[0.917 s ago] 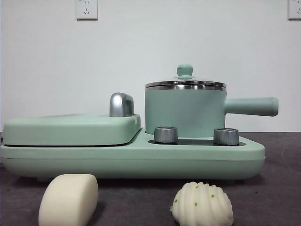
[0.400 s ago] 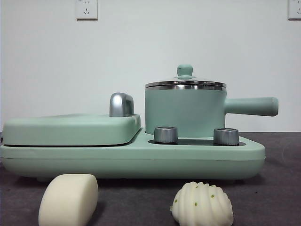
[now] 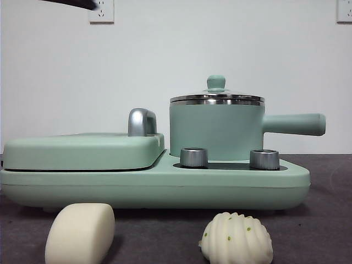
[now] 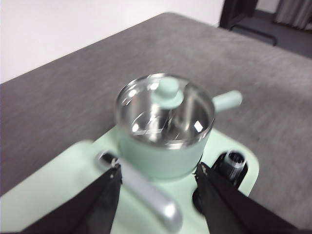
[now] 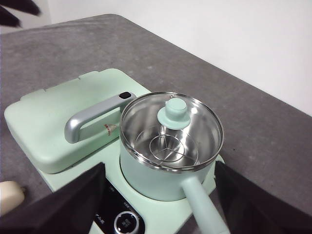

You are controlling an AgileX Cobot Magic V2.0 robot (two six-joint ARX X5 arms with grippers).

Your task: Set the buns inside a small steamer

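Observation:
The glass lid lies wide and flat across the steamer, so the robot's left gripper will next grab the lid by the narrow green knob on top (image 3: pixel 216 82) (image 4: pixel 168 89).
The small steamer (image 3: pixel 215 129) stands on the right of a mint-green base with its glass lid (image 3: pixel 216 82) on. A smooth bun (image 3: pixel 80 233) and a ridged, green-specked bun (image 3: pixel 236 239) lie on the table in front of the base. My left gripper (image 4: pixel 158 170) is open and empty, high above the griddle; its picture is blurred. My right gripper (image 5: pixel 158 168) is open and empty, also high above the steamer (image 5: pixel 170 141). The smooth bun (image 5: pixel 9 197) shows at the edge of the right wrist view. A black arm tip (image 3: pixel 77 3) shows in the front view's top left corner.
A flat hinged griddle (image 3: pixel 82 149) with a chrome handle (image 3: pixel 142 122) takes up the base's left half. Two steel knobs (image 3: pixel 193 157) sit in front of the pot. The steamer's long handle (image 3: pixel 294 124) points right. The table is dark grey cloth (image 3: pixel 324 220).
A black arm tip has come into the top left corner of the front view. The buns, steamer and griddle have not moved.

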